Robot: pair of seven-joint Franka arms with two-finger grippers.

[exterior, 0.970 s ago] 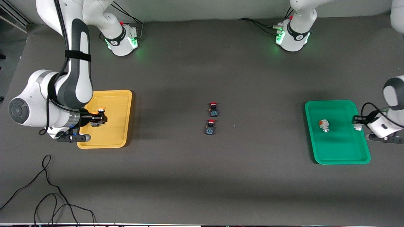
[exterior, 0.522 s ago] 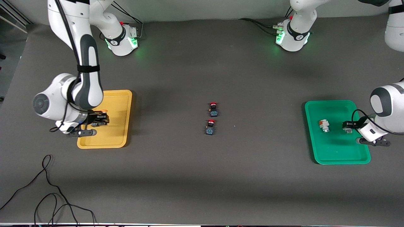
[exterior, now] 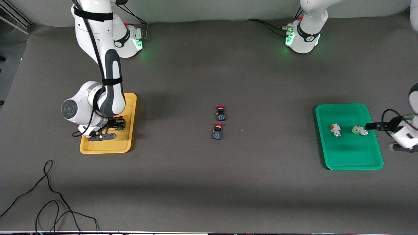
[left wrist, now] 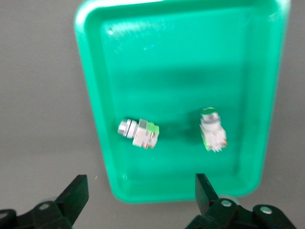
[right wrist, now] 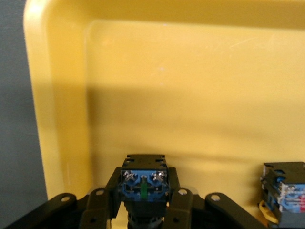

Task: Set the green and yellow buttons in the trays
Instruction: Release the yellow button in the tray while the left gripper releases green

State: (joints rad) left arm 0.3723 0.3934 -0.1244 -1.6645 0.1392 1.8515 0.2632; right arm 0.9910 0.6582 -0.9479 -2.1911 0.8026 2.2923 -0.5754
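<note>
The yellow button in my right gripper is low over the bottom of the yellow tray in the right wrist view. My right gripper needs to open now.
Two whitish green-tipped buttons (left wrist: 138, 132) (left wrist: 212, 130) lie in the green tray (exterior: 352, 160), apart from each other; the front view shows them as button (exterior: 334, 130) and button (exterior: 359, 130). My left gripper (exterior: 372, 126) hangs over that tray's rim at the left arm's end, open and holding nothing (left wrist: 141, 195). Over the yellow tray (exterior: 107, 148), my right gripper (exterior: 117, 125) is shut on a black-bodied yellow button (right wrist: 144, 183) whose cap is hidden. A second yellow button (right wrist: 286, 193) lies in the yellow tray (right wrist: 62, 95) beside it.
Two red-capped black buttons (exterior: 220, 112) (exterior: 217, 131) sit mid-table, one nearer the front camera than the other. Loose black cables (exterior: 49, 202) trail near the table's front edge at the right arm's end.
My left gripper opened, dropped the second green-tipped button into the green tray and drew back to the rim. My right arm lowered its button into the yellow tray.
</note>
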